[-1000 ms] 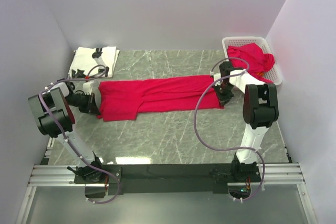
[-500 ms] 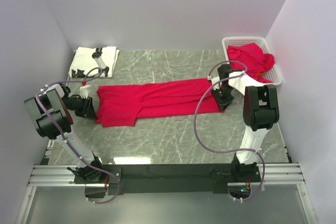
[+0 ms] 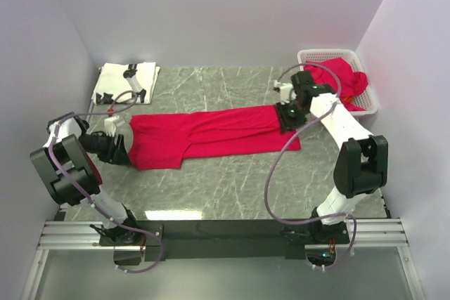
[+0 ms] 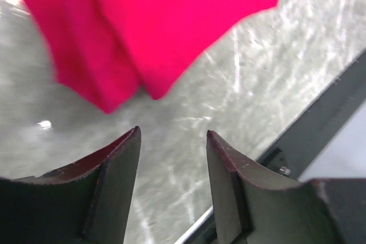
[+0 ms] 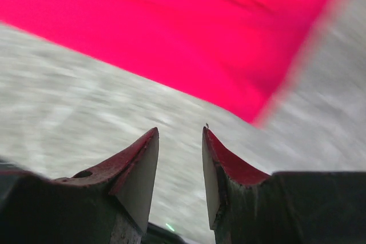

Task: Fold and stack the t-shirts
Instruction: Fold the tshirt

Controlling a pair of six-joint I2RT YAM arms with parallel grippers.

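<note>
My left gripper is about to grip the red t-shirt's near corner (image 3: 138,166) (image 4: 153,86) at the t-shirt's end, to fold the protruding flap over the red t-shirt.
A red t-shirt (image 3: 211,133) lies folded into a long strip across the middle of the table, running left to right. My left gripper (image 3: 121,147) hovers just off its left end, open and holding nothing. The left wrist view shows the cloth's corner (image 4: 154,32) ahead of my empty left gripper (image 4: 172,135). My right gripper (image 3: 288,116) is at the strip's far right end, also open. From the right wrist camera, the red cloth (image 5: 189,32) lies beyond my right gripper (image 5: 179,132), with bare table between the fingers. A white patterned t-shirt (image 3: 126,81) lies folded at the back left.
A white lattice basket (image 3: 337,57) stands at the back right with another red t-shirt (image 3: 341,79) spilling out of it. The dark rail (image 3: 225,233) holding the arm bases runs along the near table edge. White walls close in on three sides.
Both grippers were shut on the strip's ends and have opened, letting the cloth lie. The left gripper drew back left; the right arm swung toward the far side of the shirt's right end.
</note>
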